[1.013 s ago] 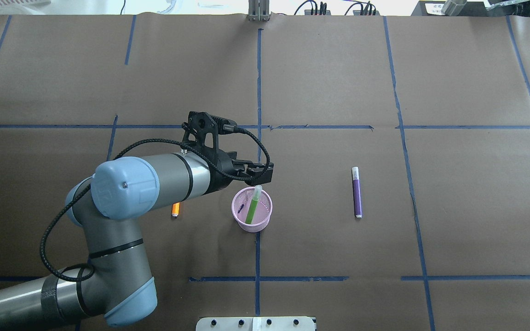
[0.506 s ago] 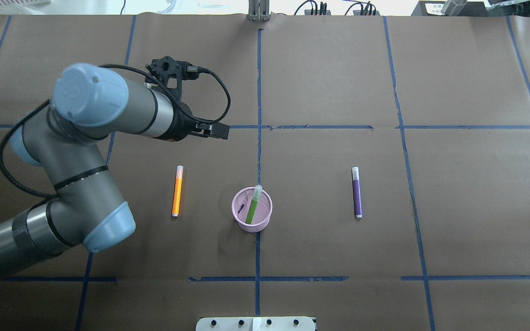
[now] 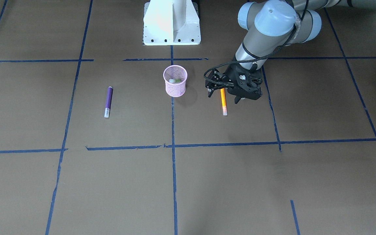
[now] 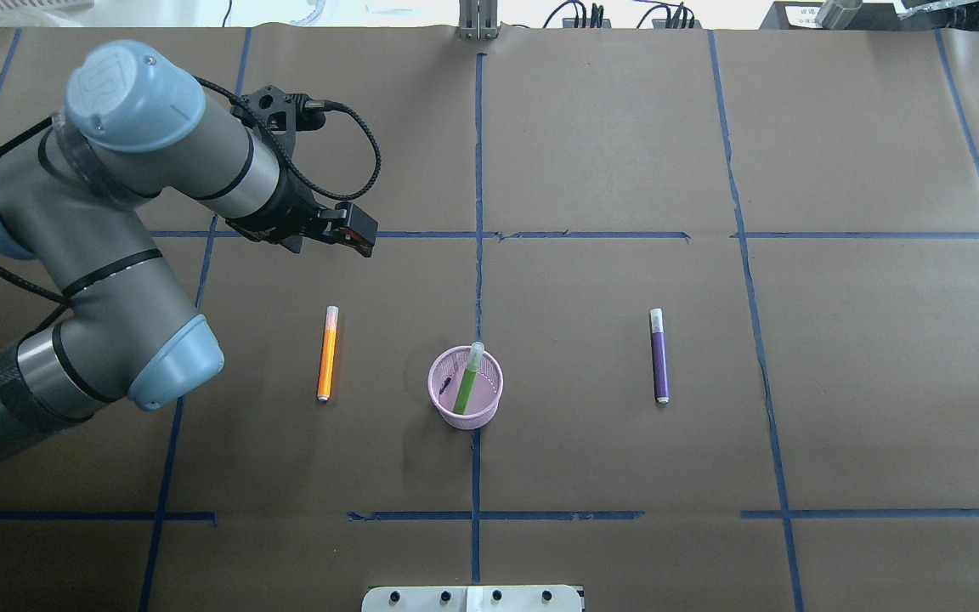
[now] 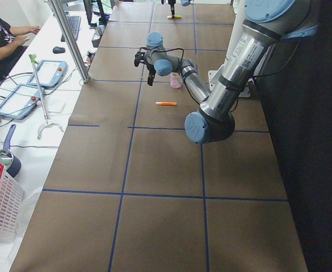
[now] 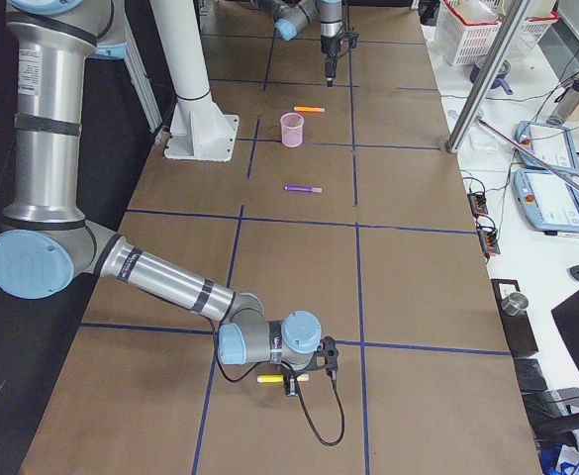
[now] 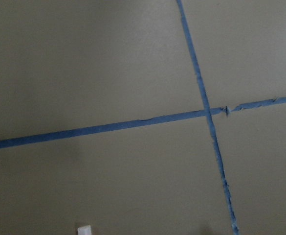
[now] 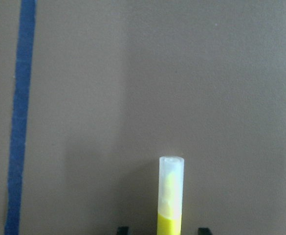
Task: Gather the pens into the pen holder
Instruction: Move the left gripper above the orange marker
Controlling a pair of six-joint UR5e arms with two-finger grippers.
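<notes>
I should next grab the yellow pen with my right gripper by its yellow body (image 8: 168, 226), beside the pen's translucent end, and then put the pen into the pen holder.
The pink mesh pen holder (image 4: 466, 387) stands near the table's middle with the green pen (image 4: 466, 380) leaning inside it; the holder also shows in the front-facing view (image 3: 175, 81). The orange pen (image 4: 328, 354) lies flat to its left and the purple pen (image 4: 659, 355) to its right. My left gripper (image 4: 360, 233) hangs open and empty in the air, beyond the orange pen. In the front-facing view the left gripper (image 3: 224, 96) overlaps the orange pen (image 3: 223, 103). My right gripper (image 8: 163, 229) is open, its jaws on either side of a yellow pen (image 8: 170, 196) without touching it.
The right arm (image 6: 170, 287) reaches low along the table's right end, outside the overhead view, with the yellow pen (image 6: 269, 378) lying by its gripper. Blue tape lines (image 4: 478, 170) grid the brown table. The robot's white base (image 3: 171, 23) stands behind the holder.
My left gripper has left the spot above the holder and swung forward and left, uncovering the orange pen. The green pen stays in the holder.
</notes>
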